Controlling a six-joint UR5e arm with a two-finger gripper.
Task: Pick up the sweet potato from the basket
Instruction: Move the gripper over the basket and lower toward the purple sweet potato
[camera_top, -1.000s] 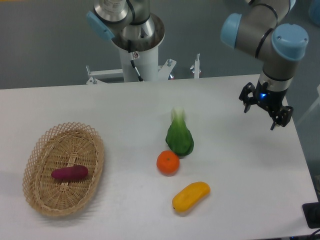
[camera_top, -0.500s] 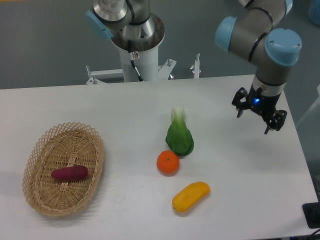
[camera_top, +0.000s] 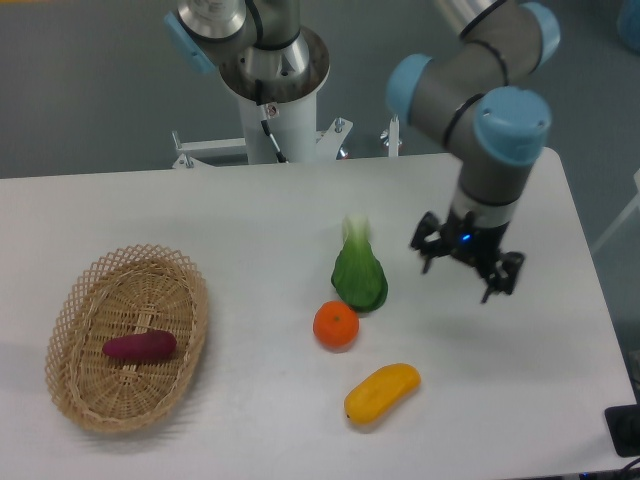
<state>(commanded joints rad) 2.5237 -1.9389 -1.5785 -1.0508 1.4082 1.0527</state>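
Observation:
The gripper grabs the purple sweet potato by its middle (camera_top: 140, 346) next, to pick it from the basket.
A purple sweet potato (camera_top: 140, 346) lies on its side in the middle of an oval tan wicker basket (camera_top: 90, 405) at the left of the white table. My gripper (camera_top: 458, 280) hangs over the table's right half, far from the basket, just right of the green vegetable. Its two dark fingers are spread apart and hold nothing.
A green leafy vegetable (camera_top: 359, 274) stands at the table's centre, with an orange (camera_top: 336, 325) in front of it and a yellow oblong fruit (camera_top: 382, 393) nearer the front edge. The arm's white base post (camera_top: 277, 110) rises behind the table.
My gripper has swung left and forward from the table's far right edge toward the centre, staying open. The produce and basket have not moved.

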